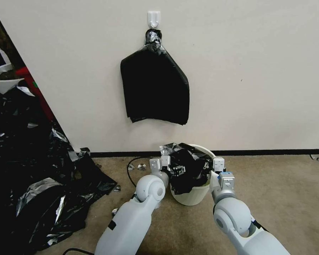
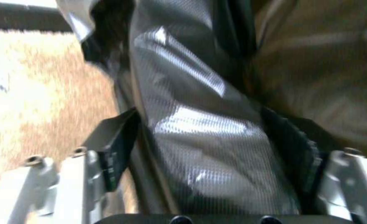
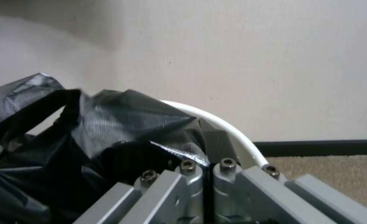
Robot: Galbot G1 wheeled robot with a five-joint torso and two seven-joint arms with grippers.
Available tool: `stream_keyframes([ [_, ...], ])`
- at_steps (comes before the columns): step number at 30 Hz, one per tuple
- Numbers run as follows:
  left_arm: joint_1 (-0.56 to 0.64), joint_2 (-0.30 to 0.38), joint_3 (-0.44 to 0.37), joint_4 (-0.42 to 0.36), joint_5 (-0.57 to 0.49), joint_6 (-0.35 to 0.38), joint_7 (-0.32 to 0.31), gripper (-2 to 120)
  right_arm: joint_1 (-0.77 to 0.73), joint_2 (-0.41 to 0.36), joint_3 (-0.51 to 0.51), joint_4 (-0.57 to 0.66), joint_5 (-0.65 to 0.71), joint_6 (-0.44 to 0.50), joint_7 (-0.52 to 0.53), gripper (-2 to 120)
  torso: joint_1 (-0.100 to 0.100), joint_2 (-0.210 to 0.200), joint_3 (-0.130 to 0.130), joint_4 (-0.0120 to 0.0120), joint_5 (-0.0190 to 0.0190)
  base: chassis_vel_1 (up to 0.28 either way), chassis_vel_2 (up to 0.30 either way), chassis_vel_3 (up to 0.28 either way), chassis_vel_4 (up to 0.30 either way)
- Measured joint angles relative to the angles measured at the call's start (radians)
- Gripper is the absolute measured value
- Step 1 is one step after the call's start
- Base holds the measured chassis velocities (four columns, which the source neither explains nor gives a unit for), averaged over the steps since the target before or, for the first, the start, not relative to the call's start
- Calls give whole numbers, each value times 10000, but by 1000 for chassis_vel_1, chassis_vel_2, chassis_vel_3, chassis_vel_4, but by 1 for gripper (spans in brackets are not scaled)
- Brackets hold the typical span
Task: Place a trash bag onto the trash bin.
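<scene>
I should next pinch the bag with my left gripper by its raised edge (image 1: 174, 170). The thin film (image 1: 194, 166) is slack and crumpled over the bin's opening.
The trash bin (image 1: 189, 196) is a small cream-white pail on the carpet against the wall; its rolled rim (image 3: 216, 119) shows in the right wrist view. The trash bag (image 1: 186, 170), thin glossy black film, lies crumpled over the bin's mouth and hangs down its front. My left gripper (image 1: 168, 163) is at the bin's left rim. Its fingers (image 2: 110, 155) stand wide apart with bag film (image 2: 200, 130) lying between them. My right gripper (image 1: 216, 163) is at the right rim, and its jaws (image 3: 210, 155) are closed on an edge of the bag (image 3: 125, 124).
A thick black bundle (image 1: 154, 88) hangs from a white hook (image 1: 154, 18) on the wall above the bin. A large heap of black plastic scraps (image 1: 32, 170) covers the floor at left, with a white plant pot (image 1: 3, 79) behind it. A cable (image 1: 130, 173) lies left of the bin. Open carpet (image 1: 283, 191) lies to the right.
</scene>
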Motion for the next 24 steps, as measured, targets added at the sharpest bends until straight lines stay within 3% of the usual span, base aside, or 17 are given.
stream_keyframes([
  [5, -81, -39, -77, 91, -268, 188, -305, 47, 17, -7, 15, -98, -46, 116, -18, 0, 1, 0, 0, 0, 0, 0, 0, 0, 0],
  [9, -60, 51, -132, 57, -297, 189, -354, 38, 33, -35, 65, -125, -134, 223, -46, 0, 0, 0, 0, -2, -2, 0, 0, 0, 0],
  [13, 132, 668, -203, -324, -306, 183, -28, 19, 83, -173, 356, -241, -767, 590, -386, 0, 0, 0, 0, -1, -2, 0, 0, 0, 0],
  [14, 132, 668, -203, -324, -306, 183, -28, 19, 83, -173, 356, -241, -767, 590, -386, 0, 0, 0, 0, -1, -2, 0, 0, 0, 0],
  [15, 182, 783, -221, -382, -273, 182, 161, 17, 96, -205, 418, -263, -866, 633, -456, 0, 0, 0, 0, 0, -2, 0, 0, 0, 0],
  [16, 334, 1099, -310, -551, 27, 180, 918, 11, 139, -303, 583, -340, -1128, 796, -638, 0, 0, 0, 0, -1, -4, 0, 0, 0, 0],
  [18, 402, 1243, -362, -649, 192, 179, 1277, 9, 160, -358, 671, -387, -1253, 887, -730, 0, 0, 1, 1, -1, -4, 0, 0, 0, 0],
  [19, 573, 1571, -471, -921, 494, 178, 2028, 5, 197, -476, 851, -473, -1416, 1014, -972, 0, 0, 0, 0, 0, -2, 0, 0, 0, 0],
  [20, 682, 1796, -546, -1132, 677, 177, 2510, 5, 221, -579, 945, -529, -1437, 1038, -1115, 0, 0, 0, 0, 0, -4, 0, 0, 0, 0],
  [21, 682, 1796, -546, -1132, 677, 177, 2510, 5, 221, -579, 945, -529, -1437, 1038, -1115, 0, 0, 0, 0, 0, -4, 0, 0, 0, 0],
  [24, 970, 2503, -869, -1891, 1216, 170, 4064, 5, 313, -943, 1091, -734, -825, 813, -1265, 0, 0, 0, 1, 1, -3, 0, 0, 0, 0],
])
